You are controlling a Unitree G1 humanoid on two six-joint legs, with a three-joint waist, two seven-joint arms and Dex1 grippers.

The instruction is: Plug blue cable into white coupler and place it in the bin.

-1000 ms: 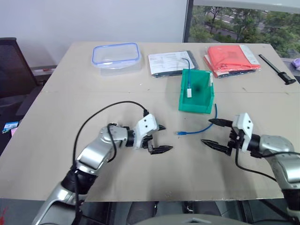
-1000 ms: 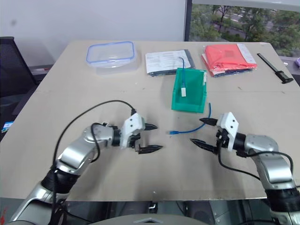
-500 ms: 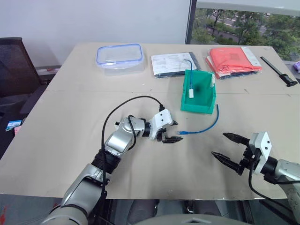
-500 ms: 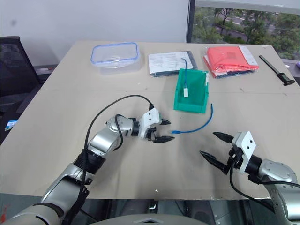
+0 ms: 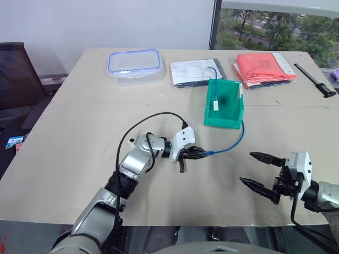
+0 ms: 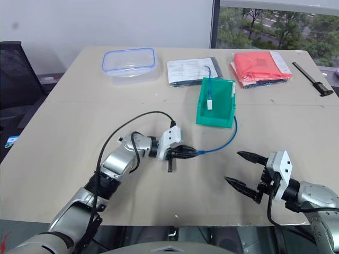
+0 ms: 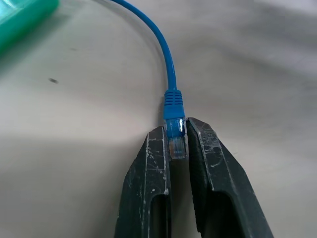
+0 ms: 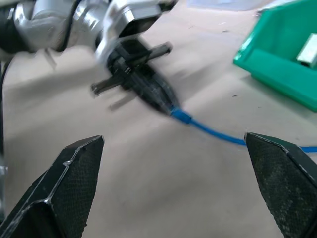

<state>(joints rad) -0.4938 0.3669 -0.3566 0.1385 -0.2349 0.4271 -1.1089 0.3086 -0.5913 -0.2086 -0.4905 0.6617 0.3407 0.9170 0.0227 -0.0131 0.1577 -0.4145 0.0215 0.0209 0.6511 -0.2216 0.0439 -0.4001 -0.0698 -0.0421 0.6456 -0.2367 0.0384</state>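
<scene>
The blue cable's thin cord (image 5: 236,143) hangs in a slack curve. I need to pinch the thick boot (image 5: 210,153) that sticks out between my left gripper's fingers with my right gripper next.
The blue cable (image 5: 233,144) lies curved on the table, its far end by the green bin (image 5: 222,121). My left gripper (image 5: 202,153) is shut on the cable's near clear plug (image 7: 174,130), which sits pinched between the two black fingers (image 7: 154,153). Inside the bin lies a white coupler (image 5: 216,105) with a thin blue lead running up from it. My right gripper (image 5: 247,167) hovers near the table's front edge, to the right of the cable, open with nothing in it. The right wrist view looks at the left gripper (image 8: 148,91) on the cable.
At the table's far side lie a clear food box with a blue-rimmed lid (image 5: 134,64), a sleeve of papers (image 5: 193,71), a red packet (image 5: 264,66) and a black caliper (image 5: 315,79). A dark chair (image 5: 16,74) stands at the left.
My left gripper has moved right to the cable's near end and gone from open to shut on the plug. The right arm drew back toward the front edge, still open.
</scene>
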